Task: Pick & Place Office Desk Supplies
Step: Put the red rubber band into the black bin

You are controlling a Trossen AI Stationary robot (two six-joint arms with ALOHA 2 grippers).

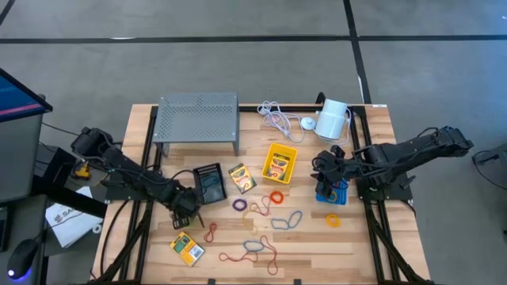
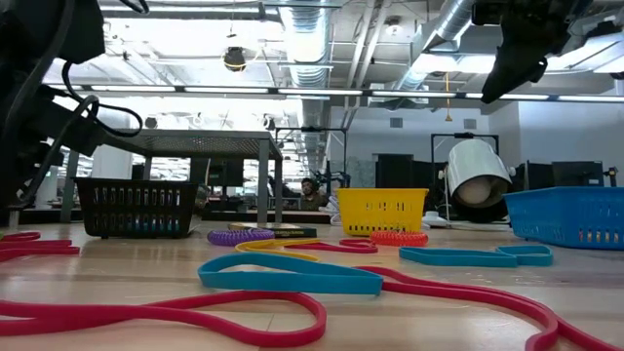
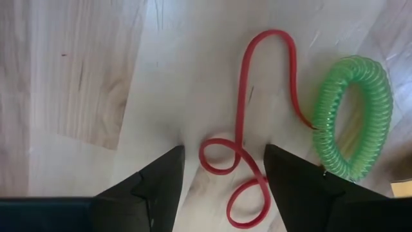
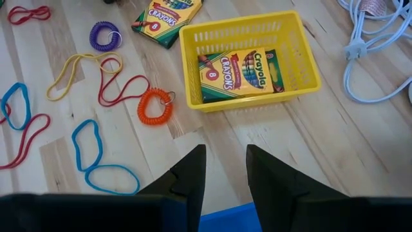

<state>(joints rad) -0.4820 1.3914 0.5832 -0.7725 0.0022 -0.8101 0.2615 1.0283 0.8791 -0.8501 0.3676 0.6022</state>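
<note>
I need to close my left gripper on the red rubber band. Both fingers reach close to the wood on either side of the red rubber band's crossing, so they would hold the band if I closed now.
My left gripper points down near the table's left front, open. In the left wrist view its fingertips stand on either side of a curled red rubber band lying flat on the wood, with a green coil band beside it. I see no touch. My right gripper hangs open above the blue bin, nothing between its fingers. The yellow bin holds one crayon box. A black bin stands near the left gripper.
Loose crayon boxes and several coloured bands and coils lie across the table's middle and front. A grey perforated stand, a white cable and a white cylinder line the far edge.
</note>
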